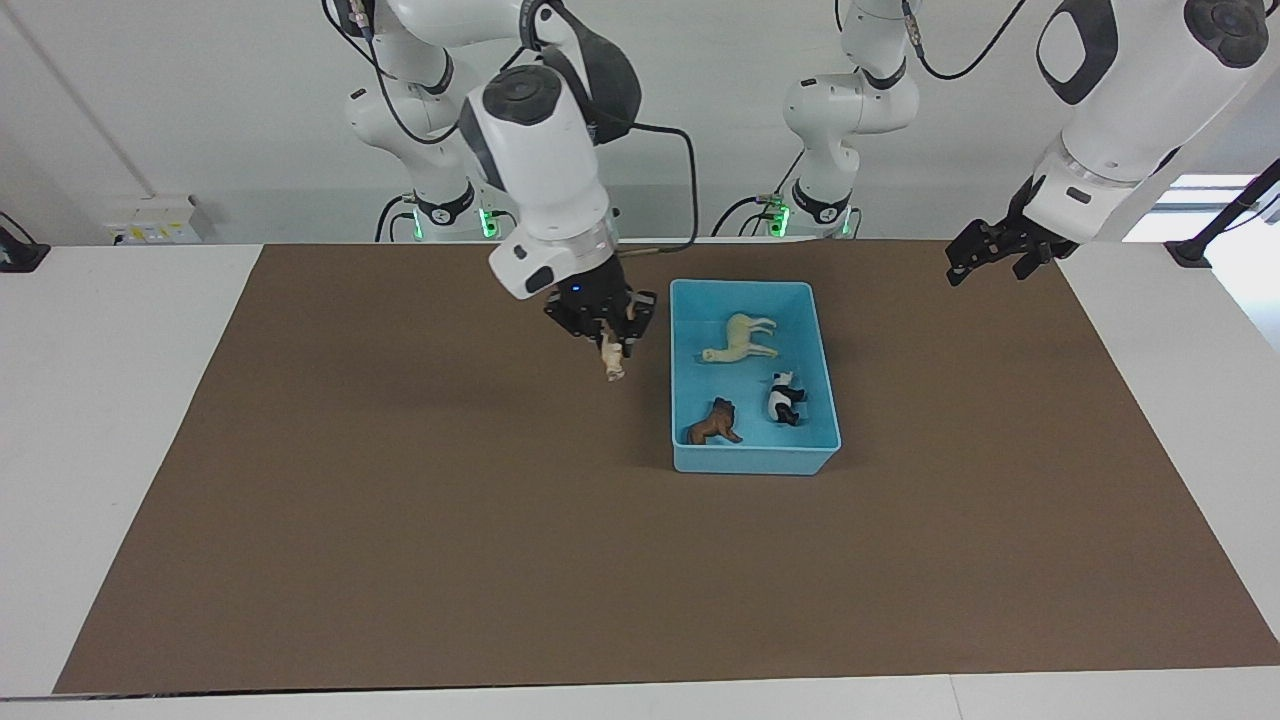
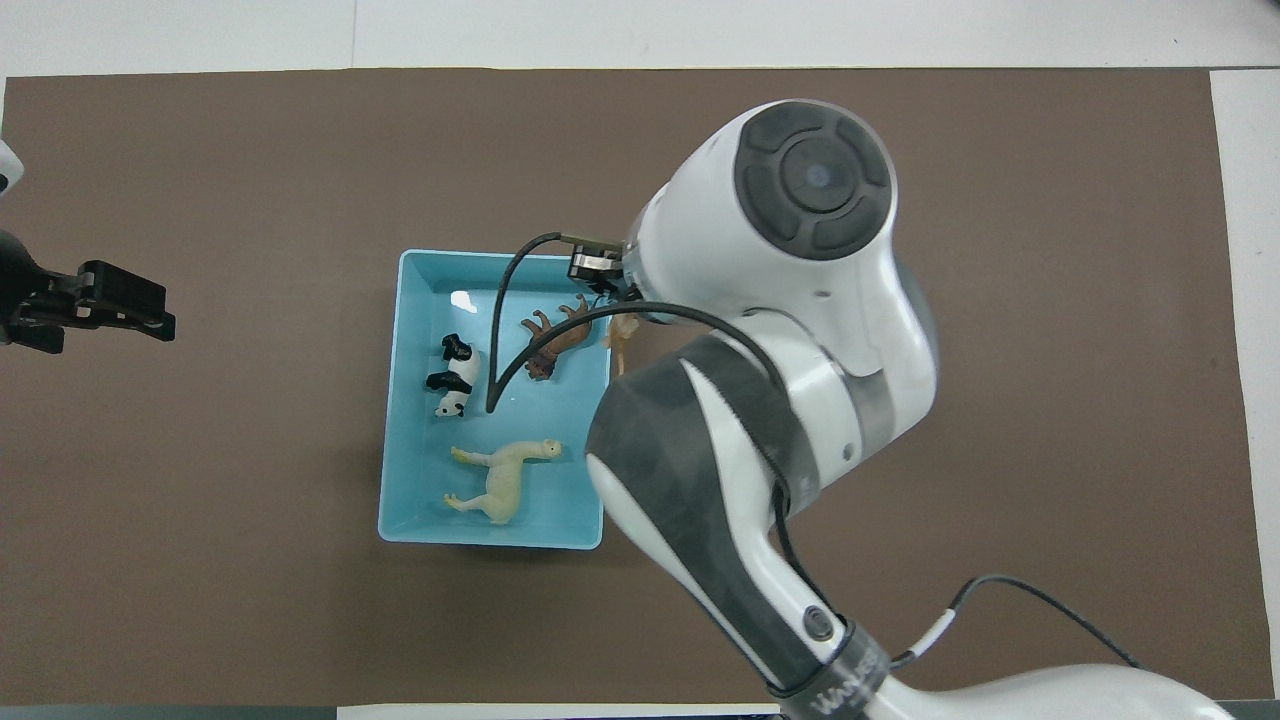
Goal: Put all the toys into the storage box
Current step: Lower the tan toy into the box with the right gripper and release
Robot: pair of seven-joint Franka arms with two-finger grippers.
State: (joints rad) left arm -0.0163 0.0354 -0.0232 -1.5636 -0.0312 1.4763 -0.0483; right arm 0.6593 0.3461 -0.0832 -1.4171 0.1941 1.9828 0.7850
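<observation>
The tan tiger (image 2: pixel 620 340) goes over the light blue storage box (image 2: pixel 498 402), before my right gripper releases it. The tiger hangs beside the box in the overhead view.
The light blue storage box (image 1: pixel 745 288) stands on the brown mat, also in the overhead view (image 2: pixel 470 262). In it lie the cream-white horse (image 1: pixel 740 340) (image 2: pixel 505 480), the black-and-white panda (image 1: pixel 783 398) (image 2: pixel 455 375) and the brown lion (image 1: pixel 715 423) (image 2: pixel 555 345). My right gripper (image 1: pixel 608 335) is shut on the tan-orange striped tiger (image 1: pixel 612 360) (image 2: pixel 620 340). It holds the tiger in the air over the mat, just outside the box wall toward the right arm's end. My left gripper (image 1: pixel 985 262) (image 2: pixel 150 310) waits raised over the mat's edge toward the left arm's end, holding nothing.
The brown mat (image 1: pixel 400 520) covers most of the white table. The right arm's large white wrist (image 2: pixel 800 230) hides part of the mat beside the box in the overhead view.
</observation>
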